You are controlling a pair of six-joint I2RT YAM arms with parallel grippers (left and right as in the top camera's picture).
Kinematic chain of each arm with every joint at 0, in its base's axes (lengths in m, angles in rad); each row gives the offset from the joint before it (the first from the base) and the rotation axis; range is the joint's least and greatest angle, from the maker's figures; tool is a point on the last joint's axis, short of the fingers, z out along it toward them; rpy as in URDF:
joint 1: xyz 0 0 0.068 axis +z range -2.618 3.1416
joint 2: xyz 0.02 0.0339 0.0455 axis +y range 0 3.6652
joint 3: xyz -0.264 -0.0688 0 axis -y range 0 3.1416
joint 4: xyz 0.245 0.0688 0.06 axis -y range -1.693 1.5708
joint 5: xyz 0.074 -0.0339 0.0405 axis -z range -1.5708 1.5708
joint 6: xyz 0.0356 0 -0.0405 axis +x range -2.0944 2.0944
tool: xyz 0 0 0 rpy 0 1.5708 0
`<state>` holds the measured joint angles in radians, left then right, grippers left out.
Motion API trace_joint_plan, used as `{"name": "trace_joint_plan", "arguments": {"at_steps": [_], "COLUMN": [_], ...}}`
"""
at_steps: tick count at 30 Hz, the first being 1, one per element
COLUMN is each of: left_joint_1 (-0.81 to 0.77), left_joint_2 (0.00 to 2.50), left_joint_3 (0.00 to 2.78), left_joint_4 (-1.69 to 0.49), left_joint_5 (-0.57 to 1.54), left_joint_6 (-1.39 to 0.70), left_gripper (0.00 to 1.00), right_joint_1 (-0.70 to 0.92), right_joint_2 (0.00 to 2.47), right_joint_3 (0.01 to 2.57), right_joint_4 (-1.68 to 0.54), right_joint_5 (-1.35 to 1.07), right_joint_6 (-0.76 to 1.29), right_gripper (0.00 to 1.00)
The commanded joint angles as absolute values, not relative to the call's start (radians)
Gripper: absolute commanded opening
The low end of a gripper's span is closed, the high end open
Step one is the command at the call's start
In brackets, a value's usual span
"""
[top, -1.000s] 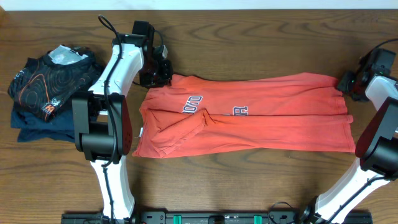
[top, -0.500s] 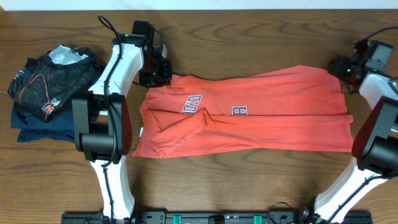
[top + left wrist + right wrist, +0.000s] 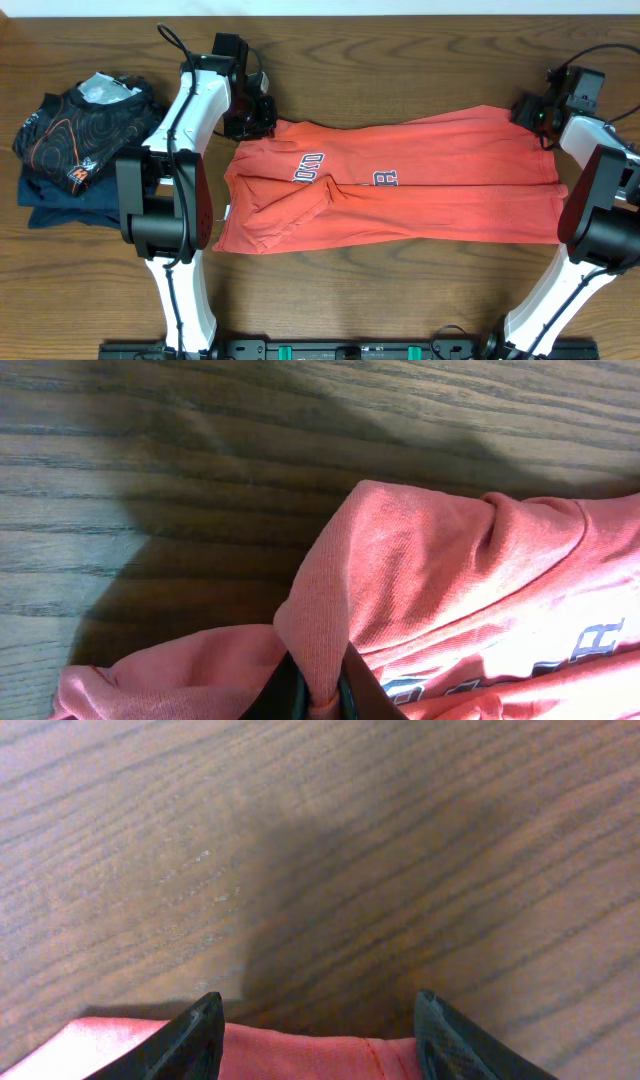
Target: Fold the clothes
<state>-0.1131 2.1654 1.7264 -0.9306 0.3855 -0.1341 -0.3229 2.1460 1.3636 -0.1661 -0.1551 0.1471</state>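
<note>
I should next pinch the coral-red T-shirt at its far hem corner [image 3: 518, 115] with my right gripper, matching my left gripper, to fold that edge of the T-shirt over.
The coral-red T-shirt [image 3: 400, 190] lies across the table, folded lengthwise, with navy-and-white lettering showing near its left end. My left gripper [image 3: 262, 118] is at the shirt's top left corner, shut on a pinch of red fabric [image 3: 330, 650]. My right gripper [image 3: 528, 110] is open at the shirt's top right corner, its fingers [image 3: 320, 1020] spread over the shirt's hem edge [image 3: 300, 1055] without gripping it.
A black garment with orange contour lines [image 3: 80, 125] sits on a folded navy-blue garment [image 3: 60, 200] at the far left. Wooden table [image 3: 400, 290] surrounds the shirt. The arm bases stand along the front edge.
My right gripper has moved left and up along the shirt's right end to its top corner. The top right corner of the shirt shifted left slightly. The left arm has not moved.
</note>
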Motion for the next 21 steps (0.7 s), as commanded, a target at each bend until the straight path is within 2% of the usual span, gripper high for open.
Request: {"name": "trace_joint_plan", "arguments": {"at_steps": [1, 3, 6, 9, 11, 17, 21], "left_joint_1": [-0.111, -0.111, -0.111, -0.111, -0.111, -0.11, -0.11], "left_joint_2": [2.156, 2.156, 2.156, 2.156, 2.156, 2.156, 2.155], "left_joint_3": [1.718, 1.718, 1.718, 1.718, 1.718, 1.719, 1.725], "left_joint_4": [-0.93, -0.93, -0.93, -0.93, -0.93, -0.911, -0.905], "left_joint_5": [0.374, 0.374, 0.374, 0.374, 0.374, 0.374, 0.374], "left_joint_6": [-0.143, -0.143, -0.144, -0.143, -0.143, -0.143, -0.143], "left_gripper": [0.1, 0.1, 0.1, 0.1, 0.1, 0.1, 0.06], "right_joint_1": [-0.315, -0.315, -0.315, -0.315, -0.315, -0.327, -0.336], "right_joint_2": [2.173, 2.173, 2.173, 2.173, 2.173, 2.149, 2.083], "right_joint_3": [1.367, 1.367, 1.367, 1.367, 1.367, 1.367, 1.367], "right_joint_4": [-0.189, -0.194, -0.201, -0.2, -0.2, -0.208, -0.227], "right_joint_5": [-0.136, -0.136, -0.135, -0.134, -0.13, -0.104, -0.097], "right_joint_6": [0.149, 0.149, 0.149, 0.149, 0.149, 0.154, 0.153], "right_gripper": [0.59, 0.54, 0.29, 0.16, 0.02, 0.01, 0.01]}}
